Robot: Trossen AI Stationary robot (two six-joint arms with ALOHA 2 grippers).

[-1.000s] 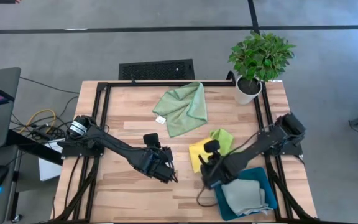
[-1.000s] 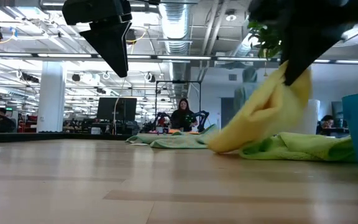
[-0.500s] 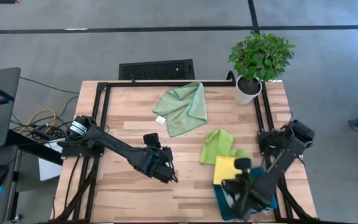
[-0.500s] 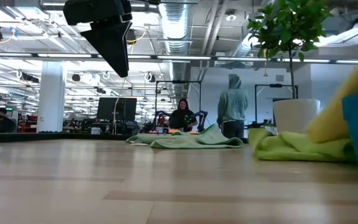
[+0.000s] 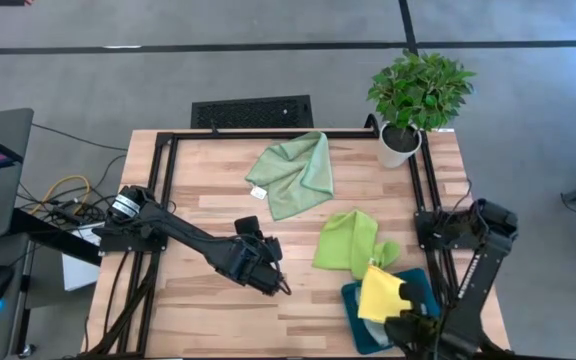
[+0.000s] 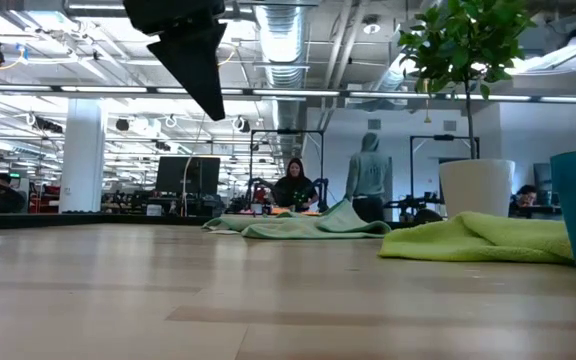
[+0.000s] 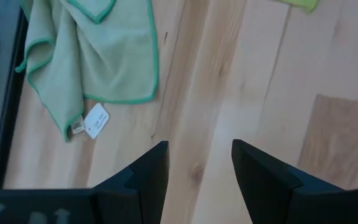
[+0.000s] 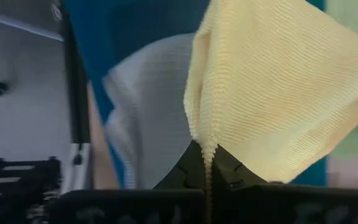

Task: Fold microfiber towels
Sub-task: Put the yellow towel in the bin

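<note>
The yellow towel should stay held in my right gripper until I've moved it about 4 cm away from the lime green towel, further over the teal tray, as its far corner (image 5: pixel 374 269) juts past the tray's far rim (image 5: pixel 414 271) now.
My right gripper (image 5: pixel 396 314) is shut on the bright yellow towel (image 5: pixel 379 293) above the teal tray (image 5: pixel 351 298) at the near right. A folded light grey-blue towel (image 8: pixel 146 118) lies in that tray. The lime green towel (image 5: pixel 347 242) lies crumpled on the table just beyond the tray. Near the far edge the sage green towel (image 5: pixel 291 172) lies loosely spread, its white tag (image 7: pixel 95 120) on the wood. My left gripper (image 5: pixel 270 281) hangs open above bare wood at the table's middle, with nothing between its fingers. My right gripper pinches a bunched fold of the yellow towel (image 8: pixel 204 147) between its two fingertips. The fingers point down from above. The towel spreads out below them over the tray. I cannot tell whether its lower end touches the grey-blue towel.
A potted plant (image 5: pixel 415 95) in a white pot stands at the far right corner. A black frame (image 5: pixel 166 170) runs along the table's left, far and right sides. Bare wood lies near the front edge (image 5: pixel 228 325). People stand in the room behind (image 6: pixel 370 178).
My right gripper has swung from the table's middle toward the near right corner and turned about. It has carried the yellow towel off the lime green one to above the tray. The lime green towel stays on the table, now uncovered.
</note>
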